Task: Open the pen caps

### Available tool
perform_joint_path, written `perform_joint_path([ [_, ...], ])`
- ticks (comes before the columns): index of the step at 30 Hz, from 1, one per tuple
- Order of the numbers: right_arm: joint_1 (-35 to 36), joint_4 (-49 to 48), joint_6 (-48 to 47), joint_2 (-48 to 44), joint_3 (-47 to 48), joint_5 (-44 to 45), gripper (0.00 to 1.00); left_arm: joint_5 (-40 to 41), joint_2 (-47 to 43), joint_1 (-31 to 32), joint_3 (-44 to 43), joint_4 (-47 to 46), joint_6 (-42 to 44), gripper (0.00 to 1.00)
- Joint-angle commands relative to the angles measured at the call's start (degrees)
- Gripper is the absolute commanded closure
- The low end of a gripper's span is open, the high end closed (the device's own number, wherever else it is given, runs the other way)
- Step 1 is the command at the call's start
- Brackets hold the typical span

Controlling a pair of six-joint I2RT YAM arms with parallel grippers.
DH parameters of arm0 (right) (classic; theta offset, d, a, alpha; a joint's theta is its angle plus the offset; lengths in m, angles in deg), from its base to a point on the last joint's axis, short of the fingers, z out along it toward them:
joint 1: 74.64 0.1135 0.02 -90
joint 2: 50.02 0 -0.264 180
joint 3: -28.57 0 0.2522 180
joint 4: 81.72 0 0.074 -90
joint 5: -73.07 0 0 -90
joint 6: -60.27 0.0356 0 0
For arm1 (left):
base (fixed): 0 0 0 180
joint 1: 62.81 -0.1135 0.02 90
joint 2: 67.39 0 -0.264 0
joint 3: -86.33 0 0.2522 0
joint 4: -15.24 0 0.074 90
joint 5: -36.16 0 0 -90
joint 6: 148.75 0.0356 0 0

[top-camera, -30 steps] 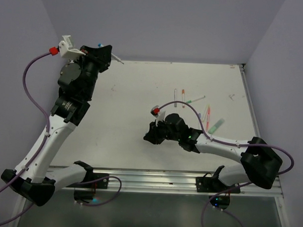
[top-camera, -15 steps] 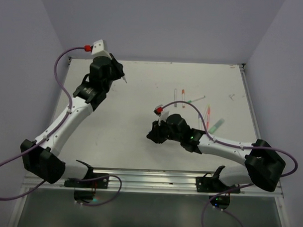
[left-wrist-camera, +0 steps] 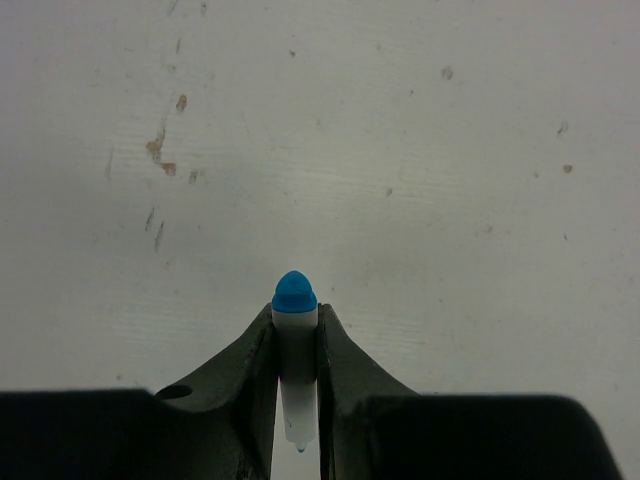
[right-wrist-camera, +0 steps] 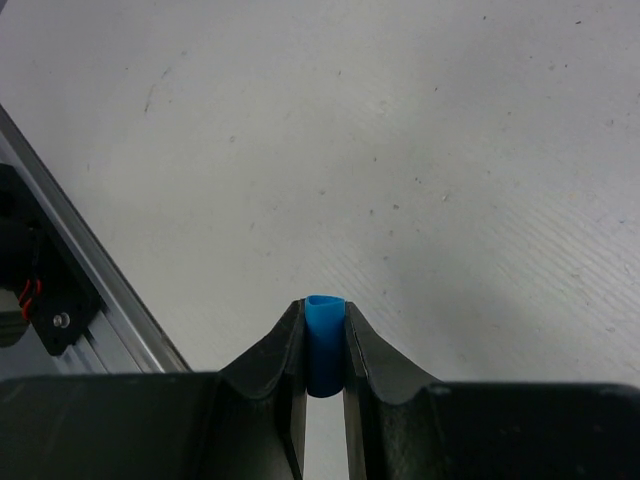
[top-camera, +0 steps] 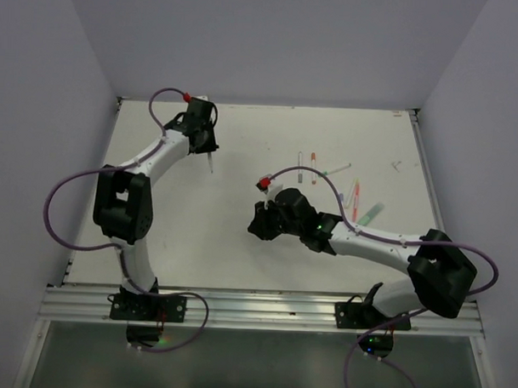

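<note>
The pen's body hangs above the table and would fall loose if I opened now, so my left gripper should keep holding the white pen's body (left-wrist-camera: 297, 365) for now. It needs to go about 10 cm down and about 4 cm to the left first, then let go.
My left gripper (left-wrist-camera: 296, 325) is shut on a white pen barrel (left-wrist-camera: 297, 365) whose blue rounded end (left-wrist-camera: 295, 293) pokes out past the fingertips. In the top view this gripper (top-camera: 208, 151) hangs over the far left of the table, pen pointing down. My right gripper (right-wrist-camera: 323, 322) is shut on a short blue pen cap (right-wrist-camera: 323, 350), its hollow mouth facing outward. Seen from above, the right gripper (top-camera: 256, 226) is low over the table's middle. Several capped pens (top-camera: 332, 171) lie on the right half, among them an orange-capped pen (top-camera: 313, 160) and a mint green one (top-camera: 371, 215).
A metal rail (top-camera: 255, 306) runs along the near table edge and shows at the left of the right wrist view (right-wrist-camera: 90, 290). Purple walls close in the table on the left, back and right. A small white scrap (top-camera: 396, 165) lies far right.
The left arm has swung from the far left corner rightward and down over the table, still holding the pen barrel. The right gripper, still holding the blue cap, shifted only slightly.
</note>
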Motion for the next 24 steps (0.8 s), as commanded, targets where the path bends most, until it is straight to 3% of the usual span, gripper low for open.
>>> perform_joint_path([
  [1, 0.09, 1.17, -0.89, 0.94, 2.99, 1.61, 1.0, -5.46, 6.48, -3.38, -6.75, 3.16, 2.61, 1.0],
  [5, 0.1, 1.17, -1.07, 3.75, 5.27, 1.52, 1.0, -6.35, 13.35, -5.58, -12.47, 6.07, 3.4, 1.0],
  [12, 0.1, 0.82, -0.63, 8.76, 8.09, 0.99, 1.0, -7.67, 19.94, -7.52, -12.48, 5.37, 2.71, 0.99],
  [19, 0.09, -1.73, 0.86, 12.28, 9.32, 1.43, 1.0, -6.35, 21.0, -7.96, -10.99, 3.43, 1.91, 0.83],
  [24, 0.09, -3.66, 2.44, 15.53, 10.63, 1.87, 1.0, -6.17, 20.22, -8.31, -9.93, 2.9, 1.38, 0.65],
])
